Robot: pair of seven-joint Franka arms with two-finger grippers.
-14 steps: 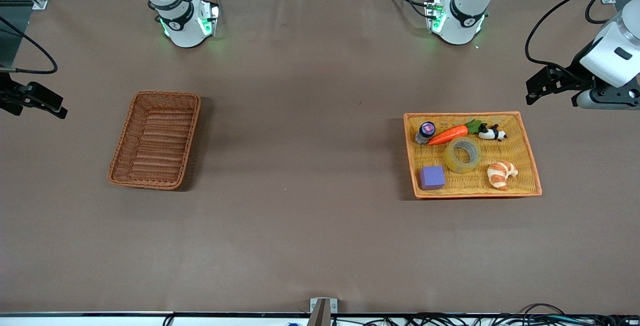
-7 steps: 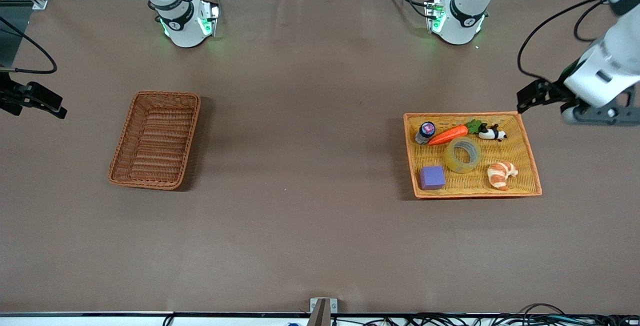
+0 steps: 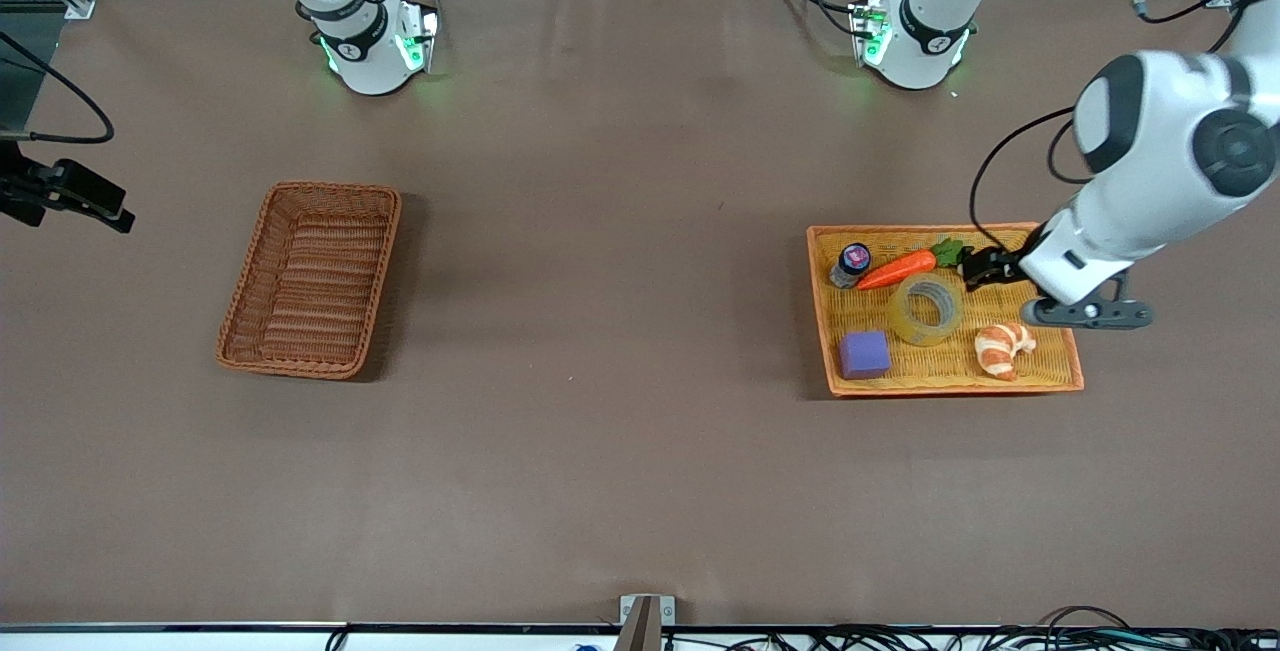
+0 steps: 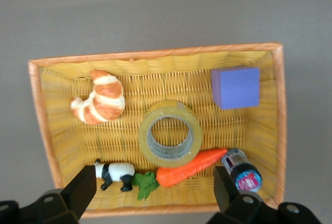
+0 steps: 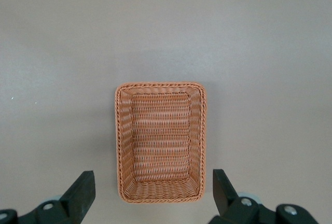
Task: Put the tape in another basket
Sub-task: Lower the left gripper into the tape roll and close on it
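Note:
My left gripper needs to grab the tape by its ring side (image 3: 949, 295) (image 4: 150, 152) next, so it can carry the tape over to the reddish-brown basket.
The tape (image 3: 925, 309), a translucent yellowish ring, lies flat in the middle of the shallow orange-yellow tray (image 3: 820, 311). It shows in the left wrist view (image 4: 170, 140) with its grey core. My left gripper (image 3: 982, 267) hangs open and empty over the tray, above the panda and beside the tape; its jaws stand wide apart (image 4: 155, 198). The reddish-brown basket (image 3: 330, 189) stands empty toward the right arm's end. My right gripper (image 3: 95, 203) waits high up, open and empty; the right wrist view (image 5: 153, 195) looks down on the basket (image 5: 161, 86).
In the tray with the tape lie a purple cube (image 3: 864, 354), a croissant (image 3: 1003, 348), a carrot (image 3: 900, 268), a small jar (image 3: 852, 262) and a toy panda (image 4: 115, 172). Bare brown table lies between the tray and the basket.
My left arm has swung in from past the tray's end and lowered; its gripper is now over the tray by the panda. The right arm has not moved.

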